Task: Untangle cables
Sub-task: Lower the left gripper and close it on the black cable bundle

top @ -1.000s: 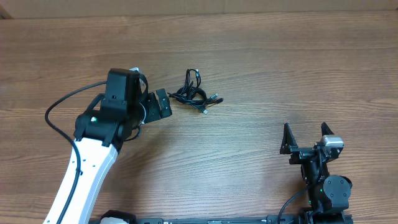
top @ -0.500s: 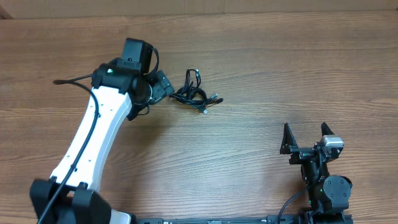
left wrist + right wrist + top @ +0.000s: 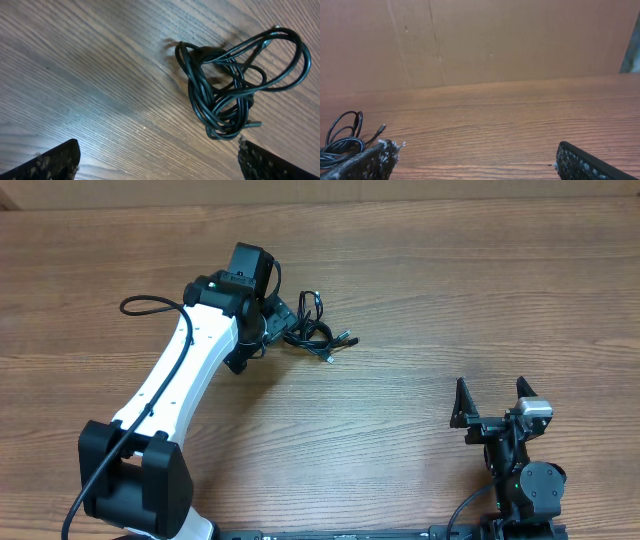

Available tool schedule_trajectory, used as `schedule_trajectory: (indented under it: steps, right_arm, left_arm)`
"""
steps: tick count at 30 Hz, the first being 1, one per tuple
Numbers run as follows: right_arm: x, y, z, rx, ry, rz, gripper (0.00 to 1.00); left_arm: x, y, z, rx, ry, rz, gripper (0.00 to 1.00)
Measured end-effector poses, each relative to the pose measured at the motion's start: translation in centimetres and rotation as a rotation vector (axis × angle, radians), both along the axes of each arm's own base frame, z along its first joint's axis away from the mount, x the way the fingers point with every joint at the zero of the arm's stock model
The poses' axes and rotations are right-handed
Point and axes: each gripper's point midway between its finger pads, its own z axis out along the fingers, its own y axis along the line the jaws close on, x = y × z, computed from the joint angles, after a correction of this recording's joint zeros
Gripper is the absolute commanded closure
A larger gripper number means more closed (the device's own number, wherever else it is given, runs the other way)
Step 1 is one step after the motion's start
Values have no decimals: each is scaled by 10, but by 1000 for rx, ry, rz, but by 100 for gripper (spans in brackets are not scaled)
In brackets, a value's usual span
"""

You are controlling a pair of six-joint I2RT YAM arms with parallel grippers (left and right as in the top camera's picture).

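My left gripper grabs the cables by the looped edge beside it next. The far loops stay free for my right gripper to untangle.
The cables (image 3: 315, 330) are a tangled bunch of thin black cords with small plugs, lying on the wooden table at upper middle. In the left wrist view the bunch (image 3: 235, 85) lies just ahead of the fingertips, toward the right finger. My left gripper (image 3: 283, 318) is open and empty, right at the bunch's left edge. My right gripper (image 3: 491, 402) is open and empty, far off at the lower right. The right wrist view shows part of the cables (image 3: 342, 137) at its far left.
The wooden table (image 3: 450, 290) fills the view. A brown cardboard wall (image 3: 480, 40) stands behind it. The left arm's own thick black cable (image 3: 150, 305) loops out at the left. The right arm's base (image 3: 525, 490) sits at the lower right edge.
The left arm has swung up and to the right, bringing its open gripper to the left edge of the cable bunch. The cables and the right arm have not moved.
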Motion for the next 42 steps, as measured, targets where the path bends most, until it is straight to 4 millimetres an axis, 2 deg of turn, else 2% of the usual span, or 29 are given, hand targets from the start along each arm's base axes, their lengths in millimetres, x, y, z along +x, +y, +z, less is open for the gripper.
schedule_trajectory:
  steps: [4, 7, 14, 22, 30, 35, 42]
  right_arm:
    - [0, 0, 0, 0, 0, 0, 0]
    - [0, 0, 0, 0, 0, 0, 0]
    - [0, 0, 0, 1, 0, 0, 0]
    - [0, 0, 0, 1, 0, 0, 0]
    - [0, 0, 0, 0, 0, 0, 0]
    - [0, 0, 0, 0, 0, 0, 0]
    - [0, 0, 0, 0, 0, 0, 0]
  left_arm:
    - [-1, -5, -10, -36, 42, 74, 0]
    - [-1, -9, -24, -60, 89, 124, 0]
    - [16, -25, -57, -123, 118, 167, 0]
    - [27, -31, -60, -163, 94, 225, 0]
    - [21, -29, -97, -129, 182, 255, 0]
    - [20, -28, -102, -124, 196, 260, 1]
    - [21, -29, -102, -126, 193, 263, 25]
